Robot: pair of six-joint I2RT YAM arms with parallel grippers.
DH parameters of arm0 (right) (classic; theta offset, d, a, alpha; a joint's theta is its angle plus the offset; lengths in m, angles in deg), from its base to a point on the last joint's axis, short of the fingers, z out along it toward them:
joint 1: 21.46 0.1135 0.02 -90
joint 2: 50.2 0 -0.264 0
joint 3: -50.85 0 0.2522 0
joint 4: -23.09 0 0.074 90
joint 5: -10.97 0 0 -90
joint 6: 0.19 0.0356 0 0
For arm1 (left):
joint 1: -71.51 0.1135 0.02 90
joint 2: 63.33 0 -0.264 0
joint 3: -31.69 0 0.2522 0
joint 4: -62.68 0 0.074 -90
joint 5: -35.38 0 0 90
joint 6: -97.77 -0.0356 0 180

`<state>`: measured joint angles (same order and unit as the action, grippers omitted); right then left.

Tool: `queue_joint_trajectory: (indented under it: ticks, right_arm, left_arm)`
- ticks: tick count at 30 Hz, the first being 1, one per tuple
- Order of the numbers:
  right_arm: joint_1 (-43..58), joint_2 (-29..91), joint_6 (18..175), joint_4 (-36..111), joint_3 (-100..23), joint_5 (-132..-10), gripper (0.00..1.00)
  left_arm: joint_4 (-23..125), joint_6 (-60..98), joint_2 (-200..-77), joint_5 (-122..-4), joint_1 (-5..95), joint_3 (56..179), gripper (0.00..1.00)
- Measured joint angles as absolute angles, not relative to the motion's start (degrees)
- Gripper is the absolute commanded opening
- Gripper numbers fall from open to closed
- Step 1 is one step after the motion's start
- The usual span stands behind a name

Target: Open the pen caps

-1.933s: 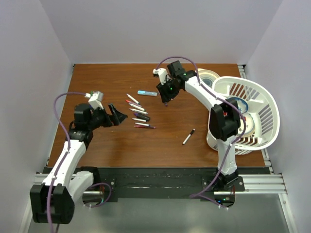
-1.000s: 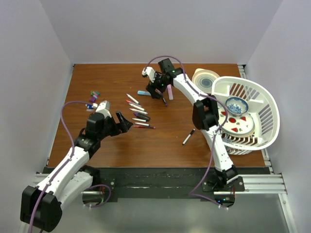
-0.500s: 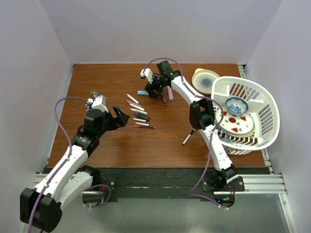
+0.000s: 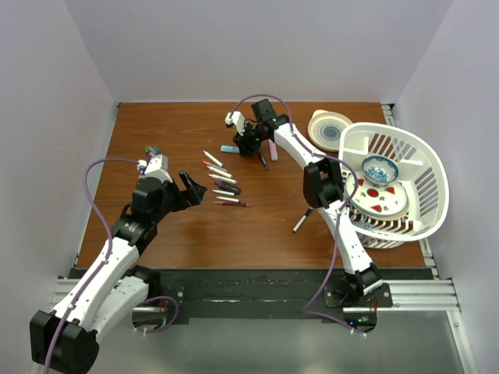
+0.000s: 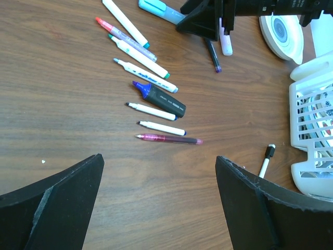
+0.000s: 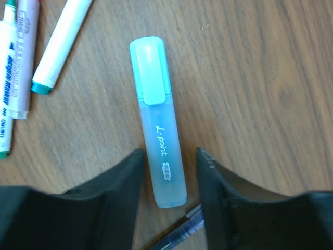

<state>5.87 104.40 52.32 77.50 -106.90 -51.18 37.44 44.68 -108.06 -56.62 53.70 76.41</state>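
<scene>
I next need to grab the pale blue highlighter by its cap with my left gripper, leaving its rear body to my right gripper, to open the highlighter.
A pale blue highlighter (image 6: 158, 135) with its cap (image 6: 150, 70) on lies flat on the brown table (image 4: 171, 125). My right gripper (image 6: 169, 153) is down over its rear end. One finger (image 6: 119, 182) stands on each side of the barrel, with a thin gap showing on both sides. The same highlighter (image 4: 228, 148) lies at the back centre in the top view. Several uncapped pens (image 5: 156, 112) lie in a row before my left gripper (image 5: 158, 159), which hangs wide open and holds nothing. Loose coloured pen caps (image 4: 150, 152) lie at the left.
A dark blue pen (image 6: 179, 234) lies just to the right of the highlighter, and a lilac highlighter (image 5: 225, 41) is beside the right gripper (image 5: 203, 21). A black-capped pen (image 4: 302, 220) lies alone at centre right. A white basket (image 4: 421, 148) with dishes fills the right side.
The right gripper's jaws have narrowed around the pale blue highlighter. The left arm has drawn back slightly, its gripper still wide open.
</scene>
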Motion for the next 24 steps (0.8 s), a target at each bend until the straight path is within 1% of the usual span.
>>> queue_joint_trajectory:
  ticks: [1,3,4,6,7,9,12,17,21,24]
  right_arm:
    - [5.9,104.4,52.3,77.5,-106.9,-51.0,0.35]
    - [5.9,104.4,52.4,77.5,-106.4,-50.7,0.28]
    - [5.9,104.3,52.5,77.3,-106.2,-50.7,0.22]
    - [5.9,103.9,52.6,76.6,-105.2,-50.7,0.16]
    - [5.9,103.4,52.8,76.2,-104.4,-50.7,0.08]
    - [5.9,102.2,52.9,75.6,-102.3,-50.7,0.0]
    - [5.8,99.7,54.2,75.4,-98.3,-50.6,0.0]
    - [5.8,93.2,60.5,73.5,-87.2,-49.3,0.0]
    - [5.8,87.6,67.1,72.2,-79.5,-48.4,0.0]
    - [5.8,81.0,71.9,70.5,-72.7,-47.2,0.0]
  left_arm:
    - [37.3,44.7,-108.0,-56.6,53.7,76.4,0.94]
    - [37.2,44.7,-107.8,-56.7,53.7,76.4,0.94]
    - [37.2,44.7,-107.8,-56.8,53.7,76.4,0.94]
    - [37.2,44.9,-107.6,-57.1,53.7,76.4,0.94]
    - [37.2,45.1,-107.5,-57.3,53.7,76.4,0.94]
    - [37.2,45.6,-107.2,-57.6,53.7,76.4,0.94]
    - [37.7,46.5,-106.3,-58.5,53.7,75.9,0.95]
    - [39.9,48.8,-106.0,-61.6,53.7,74.3,0.95]
    - [44.2,51.3,-107.9,-65.1,53.7,73.6,0.96]
    - [49.9,54.3,-110.0,-68.0,53.7,72.6,0.96]
